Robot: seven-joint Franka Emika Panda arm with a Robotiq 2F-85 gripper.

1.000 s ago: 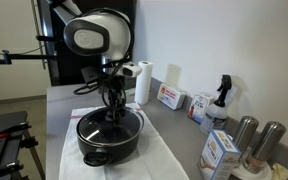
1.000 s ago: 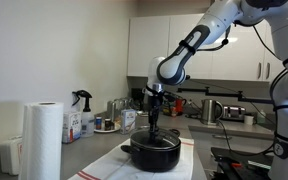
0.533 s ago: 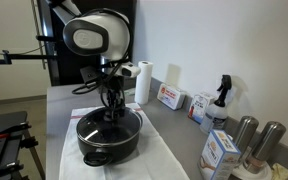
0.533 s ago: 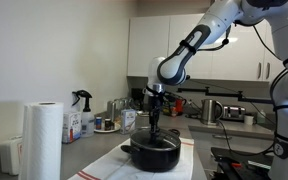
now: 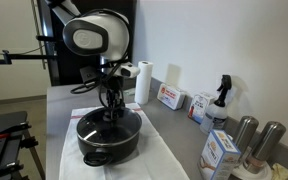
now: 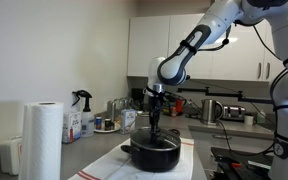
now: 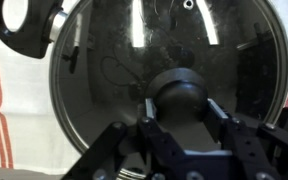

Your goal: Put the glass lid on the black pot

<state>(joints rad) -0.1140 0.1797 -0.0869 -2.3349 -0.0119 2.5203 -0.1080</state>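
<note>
The glass lid lies flat along the pot's rim and would stay on the black pot (image 5: pixel 104 146), so my gripper needs to open now.
The glass lid (image 7: pixel 104 70) lies flat over the black pot (image 5: pixel 104 146), its metal rim following the pot's rim. In the wrist view my gripper (image 7: pixel 181 112) stands over the lid's centre, with one finger on each side of the black knob (image 7: pixel 179 90), both touching it. In both exterior views the gripper (image 5: pixel 114 113) (image 6: pixel 155 128) points straight down onto the pot (image 6: pixel 152 156). One of the pot's black side handles (image 7: pixel 24 25) shows at the upper left of the wrist view.
The pot stands on a white cloth with red stripes (image 5: pixel 74 162). A paper towel roll (image 5: pixel 142 82), boxes (image 5: pixel 170 97), a spray bottle (image 5: pixel 220 98) and metal shakers (image 5: pixel 246 135) line the wall. A kettle (image 6: pixel 212 110) stands farther along the counter.
</note>
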